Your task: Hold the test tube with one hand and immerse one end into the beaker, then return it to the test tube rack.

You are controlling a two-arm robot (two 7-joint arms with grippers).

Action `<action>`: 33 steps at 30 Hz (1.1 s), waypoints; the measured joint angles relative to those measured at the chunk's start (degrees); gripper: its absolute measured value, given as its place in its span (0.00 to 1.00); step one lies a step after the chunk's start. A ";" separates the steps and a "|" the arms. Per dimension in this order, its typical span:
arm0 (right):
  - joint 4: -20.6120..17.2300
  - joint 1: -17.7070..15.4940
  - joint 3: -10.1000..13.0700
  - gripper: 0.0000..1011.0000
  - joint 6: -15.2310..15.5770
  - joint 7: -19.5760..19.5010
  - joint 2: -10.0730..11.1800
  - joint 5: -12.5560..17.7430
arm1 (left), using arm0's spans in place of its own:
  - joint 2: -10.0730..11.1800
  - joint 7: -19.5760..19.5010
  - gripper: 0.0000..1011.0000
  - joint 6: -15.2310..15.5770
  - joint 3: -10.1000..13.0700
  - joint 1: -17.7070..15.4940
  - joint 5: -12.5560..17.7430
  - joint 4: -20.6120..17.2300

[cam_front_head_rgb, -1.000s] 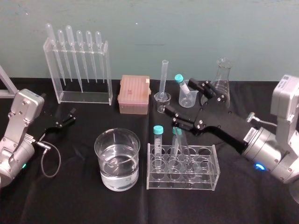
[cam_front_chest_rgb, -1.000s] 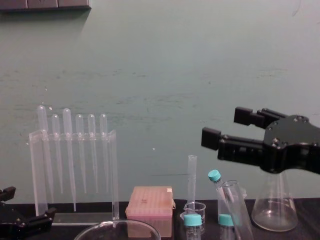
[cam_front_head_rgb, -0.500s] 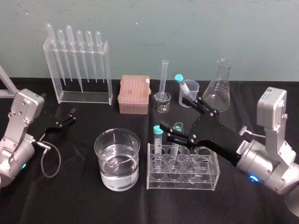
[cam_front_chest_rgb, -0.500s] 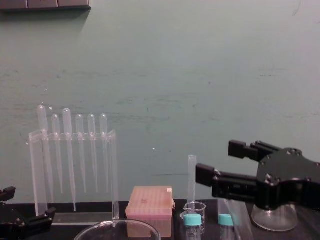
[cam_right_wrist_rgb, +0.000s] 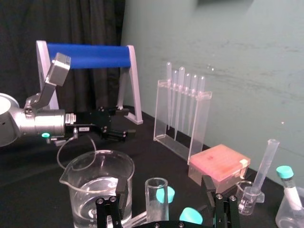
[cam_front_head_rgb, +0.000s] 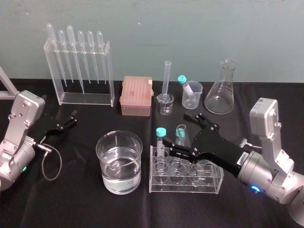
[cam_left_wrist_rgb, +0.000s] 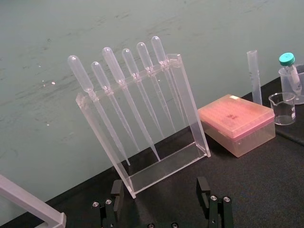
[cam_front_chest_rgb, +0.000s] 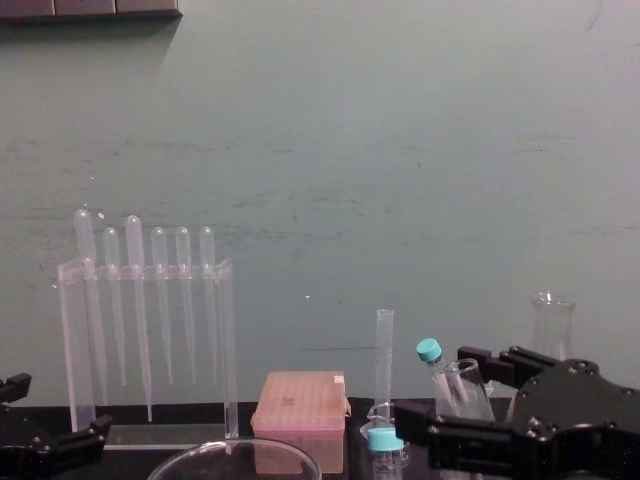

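My right gripper should next grab the test tube by its exposed upper end [cam_right_wrist_rgb: 156, 201] to immerse it, since the rack holds its lower length and a teal-capped tube [cam_right_wrist_rgb: 191, 216] is close by.
The test tube [cam_front_head_rgb: 182, 137] leans uncapped in the clear test tube rack [cam_front_head_rgb: 210, 183], beside a teal-capped tube [cam_front_head_rgb: 160, 142]. My right gripper [cam_front_head_rgb: 176, 128] is open and level with the tube's top. One finger stands on each side of the tube and neither touches it. In the right wrist view the tube [cam_right_wrist_rgb: 156, 202] rises between those fingers [cam_right_wrist_rgb: 121, 192]. The chest view shows the tube [cam_front_chest_rgb: 466, 386] just beyond the black right gripper [cam_front_chest_rgb: 455, 398]. The beaker [cam_front_head_rgb: 119, 162], partly filled with clear liquid, stands left of the rack. My left gripper [cam_left_wrist_rgb: 159, 190] rests open at the far left [cam_front_head_rgb: 65, 124].
A pipette stand [cam_front_head_rgb: 80, 71] and a pink tip box [cam_front_head_rgb: 136, 96] line the back. Behind the rack stand a thin graduated cylinder [cam_front_head_rgb: 166, 83], a small beaker [cam_front_head_rgb: 165, 104], a plastic cup holding a teal-capped tube [cam_front_head_rgb: 191, 94] and a conical flask [cam_front_head_rgb: 222, 90].
My right gripper has come down over the rack. Its open fingers now straddle the test tube's top. The left arm has not moved.
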 joint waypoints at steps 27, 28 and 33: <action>1.12 0.97 -1.40 0.99 1.34 1.42 -0.30 -0.02 | 0.00 0.00 0.99 0.00 0.00 0.00 0.00 0.00; 1.12 0.97 -1.40 0.99 1.33 1.41 -0.30 -0.03 | 0.00 0.00 0.99 0.00 0.00 0.00 0.00 0.00; 1.10 0.97 -1.39 0.99 1.26 1.39 -0.27 -0.04 | 0.00 0.00 0.99 0.00 0.00 0.00 0.00 0.00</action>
